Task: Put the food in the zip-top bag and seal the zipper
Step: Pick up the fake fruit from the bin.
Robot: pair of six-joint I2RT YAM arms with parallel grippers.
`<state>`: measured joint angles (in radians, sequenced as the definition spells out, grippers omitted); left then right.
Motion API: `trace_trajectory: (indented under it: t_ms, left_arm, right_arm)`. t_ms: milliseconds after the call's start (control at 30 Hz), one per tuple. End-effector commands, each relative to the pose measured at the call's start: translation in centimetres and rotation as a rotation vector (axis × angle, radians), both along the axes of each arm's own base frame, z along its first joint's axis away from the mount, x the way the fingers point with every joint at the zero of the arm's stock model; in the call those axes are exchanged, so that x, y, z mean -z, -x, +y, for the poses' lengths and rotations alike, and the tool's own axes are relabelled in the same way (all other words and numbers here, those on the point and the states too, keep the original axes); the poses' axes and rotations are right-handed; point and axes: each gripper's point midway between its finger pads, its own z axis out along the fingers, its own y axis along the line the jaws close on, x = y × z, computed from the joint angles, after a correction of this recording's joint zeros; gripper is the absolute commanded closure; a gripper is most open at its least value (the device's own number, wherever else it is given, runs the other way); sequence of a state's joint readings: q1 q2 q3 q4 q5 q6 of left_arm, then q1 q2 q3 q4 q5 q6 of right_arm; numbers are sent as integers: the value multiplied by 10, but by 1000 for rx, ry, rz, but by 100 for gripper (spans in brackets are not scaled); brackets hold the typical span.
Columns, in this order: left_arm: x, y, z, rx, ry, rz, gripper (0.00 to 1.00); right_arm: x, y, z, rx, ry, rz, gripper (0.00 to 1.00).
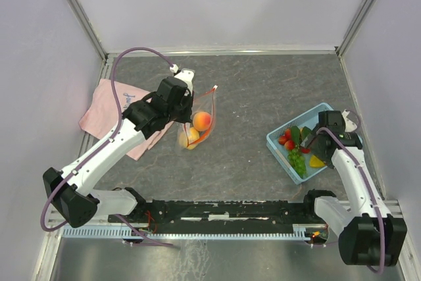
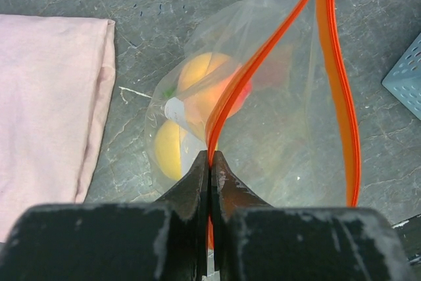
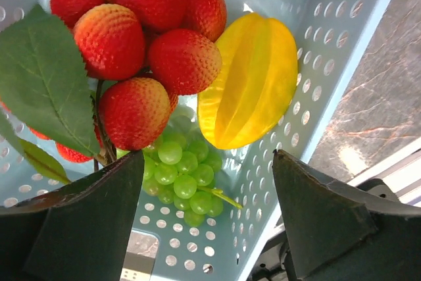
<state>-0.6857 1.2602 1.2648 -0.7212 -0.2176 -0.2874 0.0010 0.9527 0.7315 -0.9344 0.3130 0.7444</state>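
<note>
The berries should go into the bag's opening first, so my right gripper will next pick up the red berry cluster by its stem where the leaves join (image 1: 296, 144) (image 3: 101, 152).
The clear zip-top bag (image 1: 196, 123) (image 2: 263, 110) hangs at the table's middle left with orange-yellow round fruits (image 1: 201, 120) (image 2: 197, 80) inside. My left gripper (image 1: 184, 82) (image 2: 210, 157) is shut on the orange-red zipper (image 2: 247, 74) at the bag's mouth, which gapes. My right gripper (image 1: 314, 144) (image 3: 207, 169) is open above the light-blue basket (image 1: 279, 143) (image 3: 316, 103). Below its jaws lie a green grape bunch (image 3: 181, 176), a yellow star-shaped fruit (image 3: 253, 83) and a cluster of red berries (image 3: 141, 31) with green leaves (image 3: 46, 77).
A pink cloth (image 1: 105, 106) (image 2: 46, 110) lies left of the bag, partly under the left arm. The basket sits near the right wall. Grey walls close in the table on three sides.
</note>
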Motion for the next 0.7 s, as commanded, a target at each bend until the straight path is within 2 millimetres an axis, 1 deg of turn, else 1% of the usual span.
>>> trace_trajectory:
  t_ms: [0,67,133,167,233,333,400,467,567,667]
  left_arm:
    - [-17,-5,-3,38,35,-71,97]
    - [-17,-6,-3,39,35,-71,97]
    - [-16,-6,-3,36,34,-69,97]
    - [-15,-7,-3,35,35,-68,97]
    - [-14,-7,-3,37,33,-63,97]
    - [-12,-8,-3,35,33,-58,97]
    - [-12,-9,-4,40,39,-52,97]
    - [-11,-9,-4,40,41,-48,97]
    - [-11,-9,-4,41,44,-45,97]
    - [-12,-8,-8,54,58,-39,97]
  right_arm:
    - [6,-21,5,-2,-98,-63,13]
    - [11,-27,4,-1,-112,-72,13]
    - [7,-35,5,-17,-124,-96,14]
    - [1,-39,5,-29,-121,-112,15]
    - [-17,-40,2,-58,-89,-129,15]
    - [-43,-34,-4,-89,-40,-145,15]
    - [-54,-30,5,-142,-67,-156,16]
    - [-58,-28,12,-179,-95,-157,16]
    - [-56,-27,28,-245,-170,-143,18]
    - [-52,-33,42,-275,-242,-162,22]
